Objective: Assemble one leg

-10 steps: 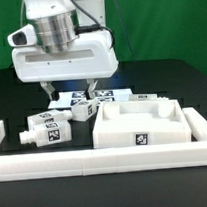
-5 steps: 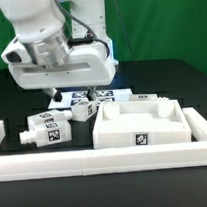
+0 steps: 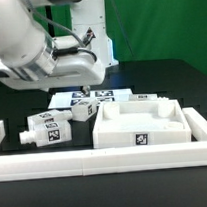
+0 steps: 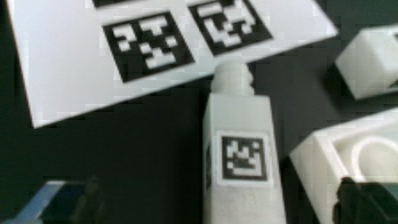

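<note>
My gripper needs to go lower before it closes on the leg. My fingertips are above the leg's body [image 4: 240, 165], so they would miss the leg if they closed now.
The leg [image 3: 84, 110] is a small white block with a black-and-white marker, lying on the black table just in front of the marker board [image 3: 101, 96]. In the wrist view the leg [image 4: 237, 150] runs lengthwise between my fingers, its narrow tip toward the marker board [image 4: 125, 50]. My gripper [image 4: 210, 205] is open; one dark finger [image 4: 54, 205] and the other stand apart on either side of the leg, without gripping it. In the exterior view the gripper [image 3: 87, 91] hangs low over the leg, mostly hidden by the tilted hand.
A longer white marked piece with a knobbed end [image 3: 43, 129] lies at the exterior view's left. The large white walled tray-like part [image 3: 143, 124] stands at the right, close to the leg. A white rail [image 3: 106, 166] runs along the front. Another white part [image 4: 365, 65] lies beside the leg's tip.
The arm and hand have swung and tilted toward the exterior view's left while the gripper stays low over the leg. The parts on the table have not moved.
</note>
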You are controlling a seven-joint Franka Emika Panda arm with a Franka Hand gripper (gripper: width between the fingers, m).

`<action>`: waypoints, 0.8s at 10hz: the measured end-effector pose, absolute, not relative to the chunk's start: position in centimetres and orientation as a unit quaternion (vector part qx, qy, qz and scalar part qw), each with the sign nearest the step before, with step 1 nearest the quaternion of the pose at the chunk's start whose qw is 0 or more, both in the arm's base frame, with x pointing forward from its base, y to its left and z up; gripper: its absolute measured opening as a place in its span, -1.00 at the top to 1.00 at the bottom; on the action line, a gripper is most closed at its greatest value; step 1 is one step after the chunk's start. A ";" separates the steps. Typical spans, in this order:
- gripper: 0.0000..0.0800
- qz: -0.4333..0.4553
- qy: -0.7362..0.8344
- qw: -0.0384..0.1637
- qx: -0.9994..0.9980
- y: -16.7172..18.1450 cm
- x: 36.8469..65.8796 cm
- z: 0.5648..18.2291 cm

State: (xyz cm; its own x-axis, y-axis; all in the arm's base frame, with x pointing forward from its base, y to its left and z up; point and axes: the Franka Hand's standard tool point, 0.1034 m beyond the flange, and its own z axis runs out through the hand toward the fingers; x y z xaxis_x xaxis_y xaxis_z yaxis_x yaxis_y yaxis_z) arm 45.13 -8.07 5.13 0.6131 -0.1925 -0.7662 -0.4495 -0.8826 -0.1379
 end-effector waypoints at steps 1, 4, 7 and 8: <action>-0.62 0.428 0.176 0.166 -0.871 -7.9 45.0 4.9; -0.62 0.428 0.177 0.160 -0.872 -7.6 45.1 4.0; -0.62 0.438 0.180 0.149 -0.868 -6.5 44.9 3.1; -0.62 0.445 0.175 0.146 -0.866 -5.9 44.6 2.6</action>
State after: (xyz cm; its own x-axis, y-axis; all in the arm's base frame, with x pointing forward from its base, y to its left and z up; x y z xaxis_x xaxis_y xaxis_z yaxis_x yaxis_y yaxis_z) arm 44.63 -5.92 2.56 0.5434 -0.1737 -0.8213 -0.4335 -0.8959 -0.0974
